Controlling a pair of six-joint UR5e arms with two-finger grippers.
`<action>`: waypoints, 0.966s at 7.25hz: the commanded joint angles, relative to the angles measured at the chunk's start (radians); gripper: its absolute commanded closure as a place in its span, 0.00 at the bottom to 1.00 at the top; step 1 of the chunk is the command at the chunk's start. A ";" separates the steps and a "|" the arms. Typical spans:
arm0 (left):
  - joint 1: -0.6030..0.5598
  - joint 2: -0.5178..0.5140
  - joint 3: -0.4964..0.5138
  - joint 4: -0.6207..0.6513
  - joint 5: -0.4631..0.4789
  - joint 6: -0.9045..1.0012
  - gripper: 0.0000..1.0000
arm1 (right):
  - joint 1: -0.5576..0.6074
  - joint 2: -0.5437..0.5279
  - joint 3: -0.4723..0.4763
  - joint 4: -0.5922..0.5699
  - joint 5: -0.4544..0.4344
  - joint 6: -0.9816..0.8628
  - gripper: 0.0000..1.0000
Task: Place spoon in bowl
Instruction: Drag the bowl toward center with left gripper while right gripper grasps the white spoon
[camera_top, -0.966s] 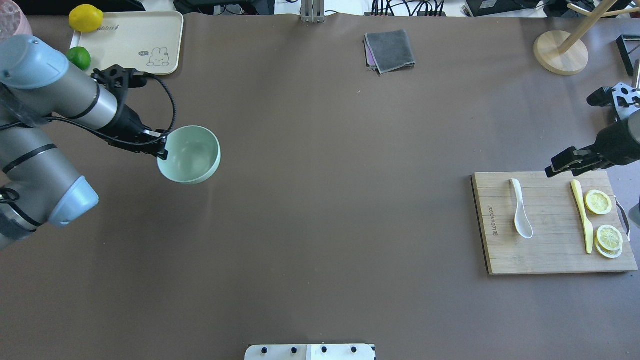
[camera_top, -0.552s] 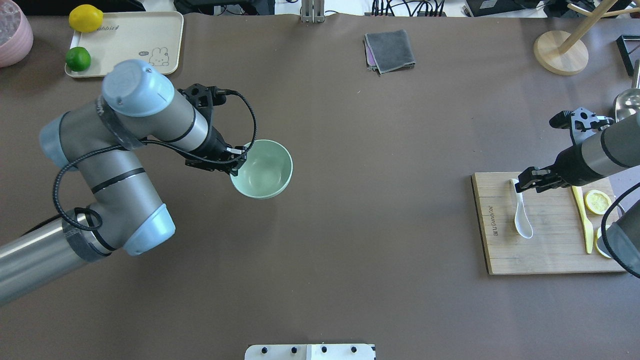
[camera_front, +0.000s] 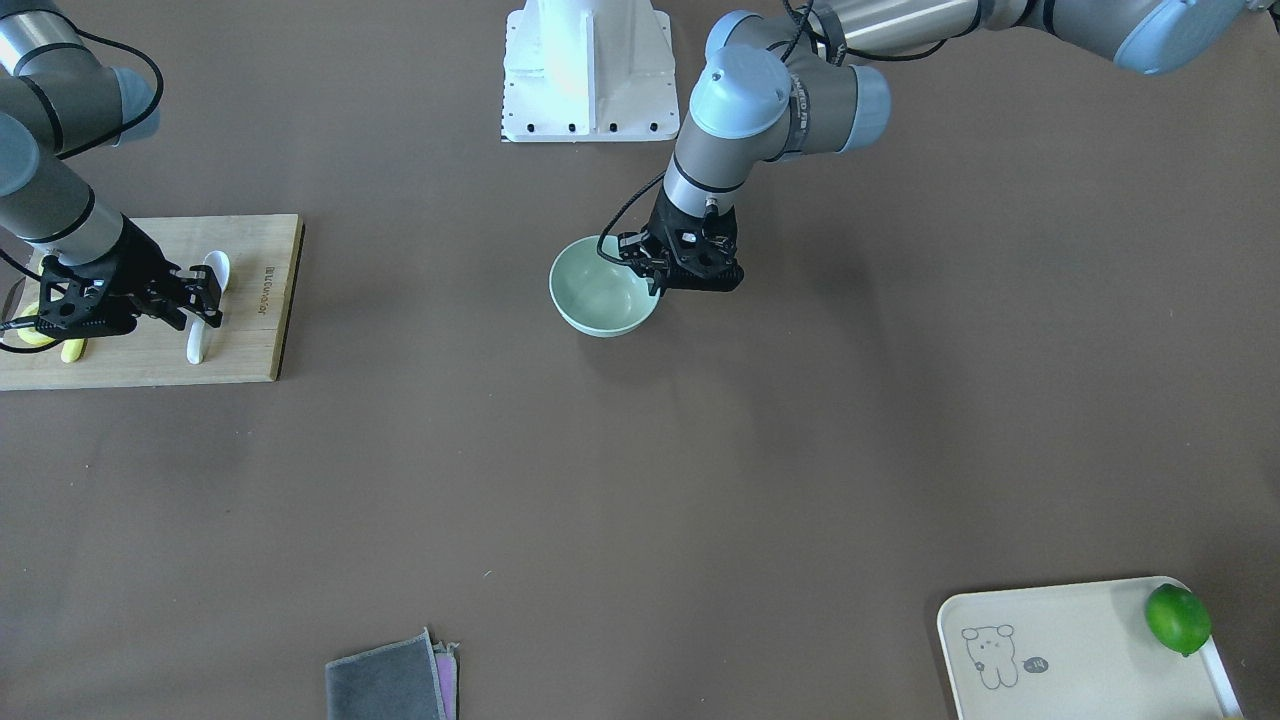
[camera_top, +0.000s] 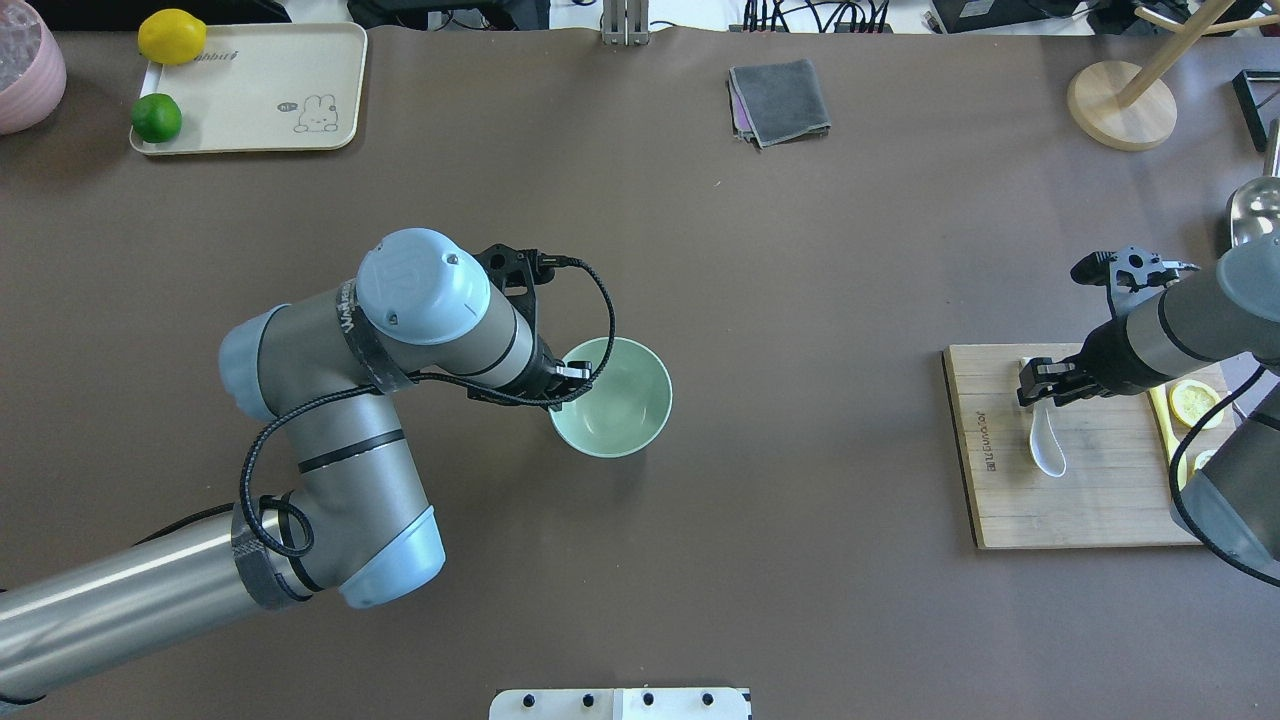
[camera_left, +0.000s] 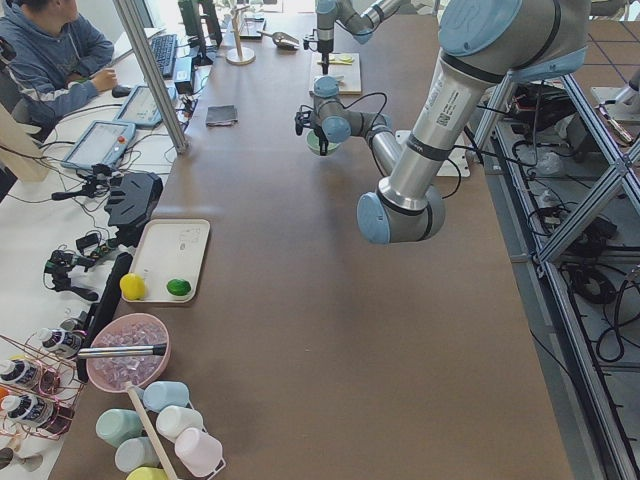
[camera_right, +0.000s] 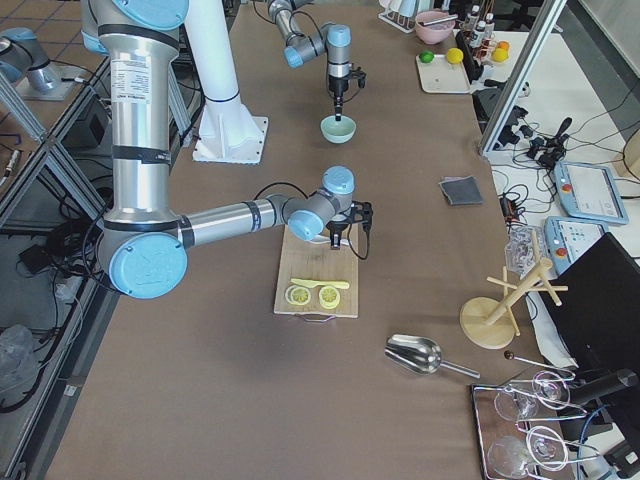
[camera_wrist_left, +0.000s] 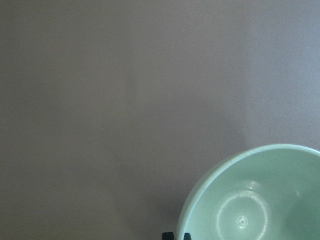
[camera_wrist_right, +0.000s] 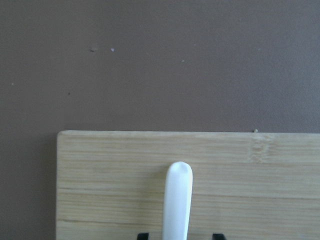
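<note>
The right gripper grabs the white spoon by its handle (camera_front: 196, 342) next, to place it in the bowl (camera_front: 598, 292).
The pale mint-green bowl (camera_top: 620, 405) is near the table's middle, upright. My left gripper (camera_top: 565, 385) is shut on its near-left rim; the same shows in the front view, with the gripper (camera_front: 655, 268) on the bowl (camera_front: 598, 292). I cannot tell whether the bowl rests on the table. The white spoon (camera_top: 1046, 445) lies on the wooden cutting board (camera_top: 1000, 500) at the right. My right gripper (camera_top: 1040, 385) is open over the spoon's handle. In the right wrist view the handle (camera_wrist_right: 178, 200) runs between the two dark fingertips (camera_wrist_right: 143, 235), with gaps on both sides.
A yellow knife (camera_top: 1165, 425) and lemon slices (camera_top: 1195, 400) lie on the board right of the spoon. A grey cloth (camera_top: 780, 100) is at the back, a cream tray (camera_top: 260, 90) with a lime (camera_top: 157, 117) and a lemon (camera_top: 172, 36) at the back left, and a wooden stand (camera_top: 1120, 105) at the back right.
My left arm has carried the bowl to the right, from the table's left side to near its middle. My right gripper has moved left along the board, onto the spoon's handle.
</note>
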 joint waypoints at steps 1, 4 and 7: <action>0.039 -0.008 0.001 0.011 0.024 -0.017 1.00 | -0.001 0.013 0.011 -0.001 0.025 0.000 1.00; 0.100 -0.023 -0.006 0.028 0.092 -0.044 0.15 | 0.004 0.097 0.033 -0.015 0.048 0.052 1.00; -0.044 0.041 -0.239 0.217 -0.078 0.103 0.03 | -0.016 0.395 0.047 -0.238 0.024 0.252 1.00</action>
